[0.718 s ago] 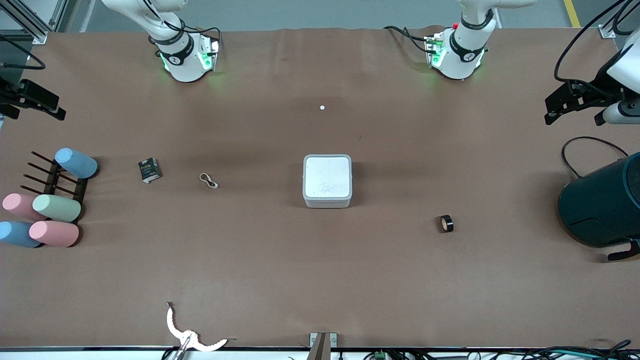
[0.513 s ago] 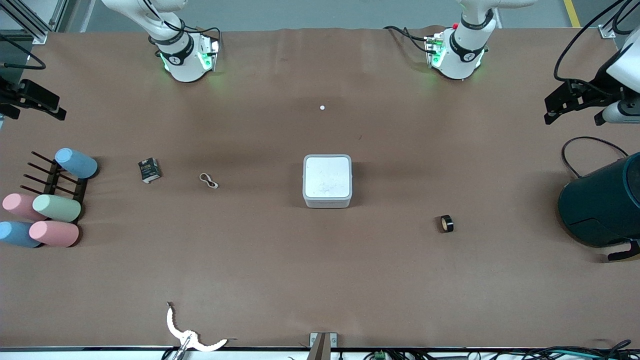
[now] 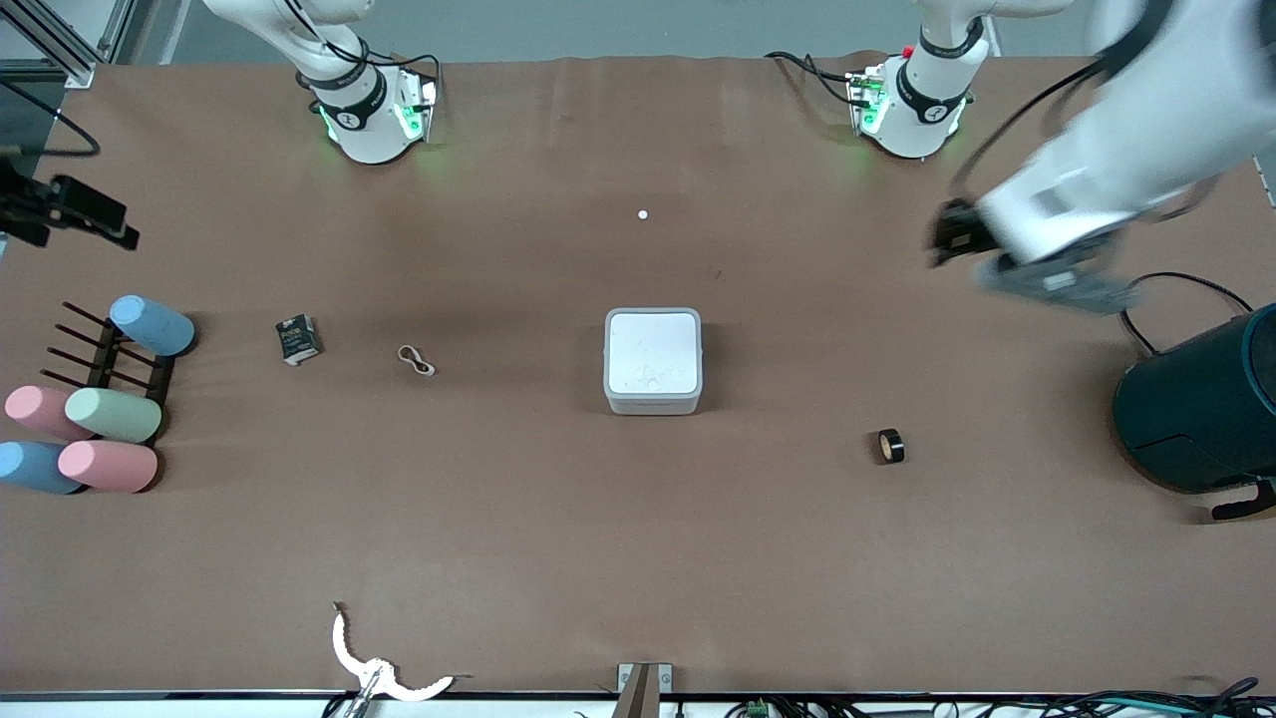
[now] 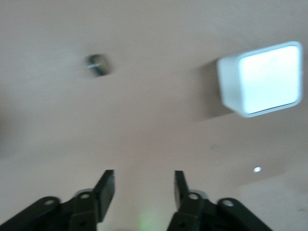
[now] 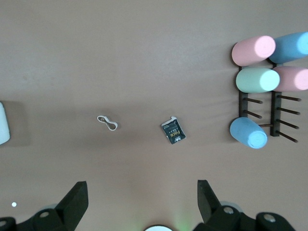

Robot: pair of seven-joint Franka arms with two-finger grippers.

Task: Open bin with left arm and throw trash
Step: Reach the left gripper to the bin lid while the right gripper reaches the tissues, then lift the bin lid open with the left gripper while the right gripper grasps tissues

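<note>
My right gripper grabs the black packet by its gold-lettered body next, to throw the trash into the bin.
The bin stands mid-table with its white lid shut; it also shows in the left wrist view. The black tape roll lies nearer the camera, toward the left arm's end, and shows in the left wrist view. The black packet and the beige rubber band lie toward the right arm's end; the right wrist view shows the packet and the band. My left gripper is open and empty in the air, over bare table between the bin and the left arm's end. My right gripper is open, empty and high over the right arm's end.
A rack with several pastel cups stands at the right arm's end. A large dark teal container stands at the left arm's end. A white branched piece lies at the table edge nearest the camera. A tiny white dot lies between the bases.
My left arm has swung in from the table's end toward the bin, its gripper now over the table. My right gripper has shifted only slightly. The objects have not moved.
</note>
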